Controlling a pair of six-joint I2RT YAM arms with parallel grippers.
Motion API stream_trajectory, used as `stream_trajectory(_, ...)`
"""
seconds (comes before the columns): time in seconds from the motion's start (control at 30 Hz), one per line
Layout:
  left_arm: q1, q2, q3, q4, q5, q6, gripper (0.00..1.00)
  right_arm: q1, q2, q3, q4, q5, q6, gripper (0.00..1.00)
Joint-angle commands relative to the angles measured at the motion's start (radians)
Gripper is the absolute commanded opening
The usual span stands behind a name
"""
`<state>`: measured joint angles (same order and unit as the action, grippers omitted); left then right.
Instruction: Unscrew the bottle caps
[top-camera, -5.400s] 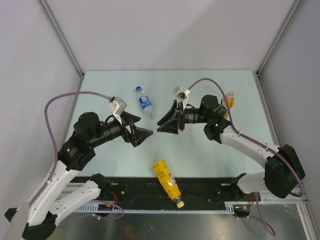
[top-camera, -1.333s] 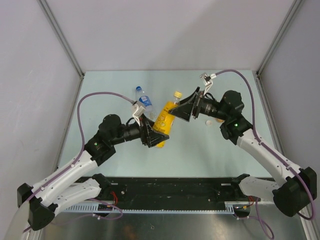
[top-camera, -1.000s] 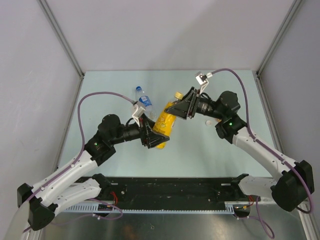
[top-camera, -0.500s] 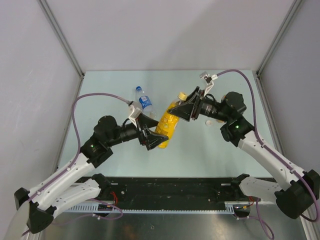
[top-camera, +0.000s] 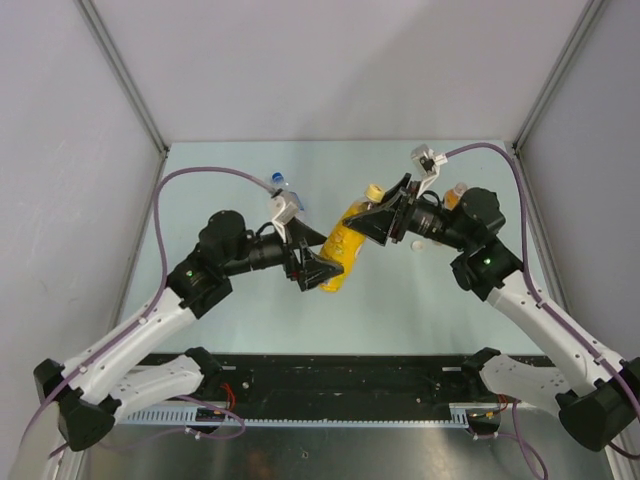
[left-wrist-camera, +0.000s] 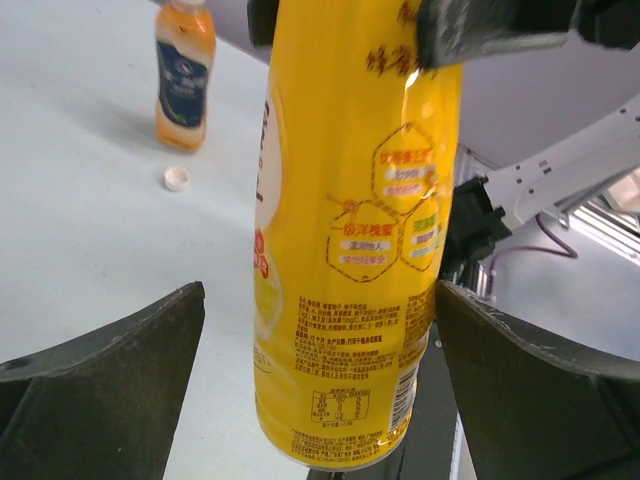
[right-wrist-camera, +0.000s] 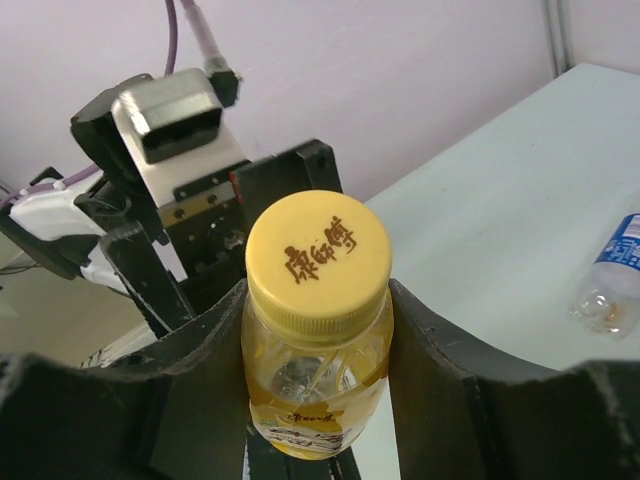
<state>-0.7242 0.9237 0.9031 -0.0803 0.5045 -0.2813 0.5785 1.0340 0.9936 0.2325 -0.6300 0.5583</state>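
My left gripper is to hold the yellow bottle by its lower end (left-wrist-camera: 340, 352) next, so the yellow cap stays free for my right gripper to unscrew.
The yellow bottle (top-camera: 345, 245) hangs tilted above the table, its yellow cap (right-wrist-camera: 318, 255) on top. My right gripper (right-wrist-camera: 318, 350) is shut on the bottle's shoulder just under the cap. Down at the bottle's lower end, my left gripper (left-wrist-camera: 320, 295) is open, with only one finger well clear of the bottle's sides (left-wrist-camera: 350, 250). An orange bottle (left-wrist-camera: 184, 75) with a dark blue label stands on the table, and a pale cap (left-wrist-camera: 177, 179) lies loose beside it. The clear bottle (right-wrist-camera: 612, 275) lies on its side, mostly hidden behind the left wrist in the top view.
Grey walls with metal posts (top-camera: 130, 90) enclose the pale green table (top-camera: 400, 310) on three sides. A black rail (top-camera: 400, 375) runs along the near edge between the arm bases. The pale cap (top-camera: 418, 244) lies just under the right arm.
My left gripper has let go of the yellow bottle's lower part and opened wide. The right gripper has closed under the cap and carried the bottle slightly to the right.
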Motion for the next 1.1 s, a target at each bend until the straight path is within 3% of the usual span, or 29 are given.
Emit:
stream_trajectory(0.0, 0.005, 0.058, 0.027, -0.034, 0.118, 0.029, 0.99, -0.005, -0.042, 0.045, -0.006, 0.038, -0.034, 0.28)
stream_trajectory(0.2, 0.006, 0.085, 0.007, -0.035, 0.157, 0.039, 0.99, -0.014, -0.061, 0.044, -0.011, 0.059, -0.036, 0.28)
stream_trajectory(0.3, 0.006, 0.104, 0.001, -0.034, 0.182, 0.039, 0.95, -0.017, -0.061, 0.044, -0.012, 0.061, -0.036, 0.27)
stream_trajectory(0.57, 0.005, 0.151, 0.019, -0.033, 0.269, 0.040, 0.61, -0.017, -0.050, 0.044, -0.009, 0.057, -0.032, 0.31)
stream_trajectory(0.67, 0.005, 0.154, 0.022, -0.033, 0.275, 0.046, 0.49, -0.018, -0.051, 0.044, -0.005, 0.054, -0.034, 0.42)
stream_trajectory(0.87, 0.005, 0.100, -0.002, -0.035, 0.188, 0.065, 0.40, -0.018, -0.072, 0.045, -0.011, 0.085, -0.055, 0.86)
stream_trajectory(0.97, 0.005, 0.059, -0.030, -0.038, 0.107, 0.075, 0.37, -0.019, -0.087, 0.044, -0.009, 0.114, -0.059, 0.96)
stream_trajectory(1.07, 0.005, 0.025, -0.058, -0.055, 0.022, 0.080, 0.33, -0.019, -0.104, 0.045, 0.002, 0.145, -0.058, 0.99)
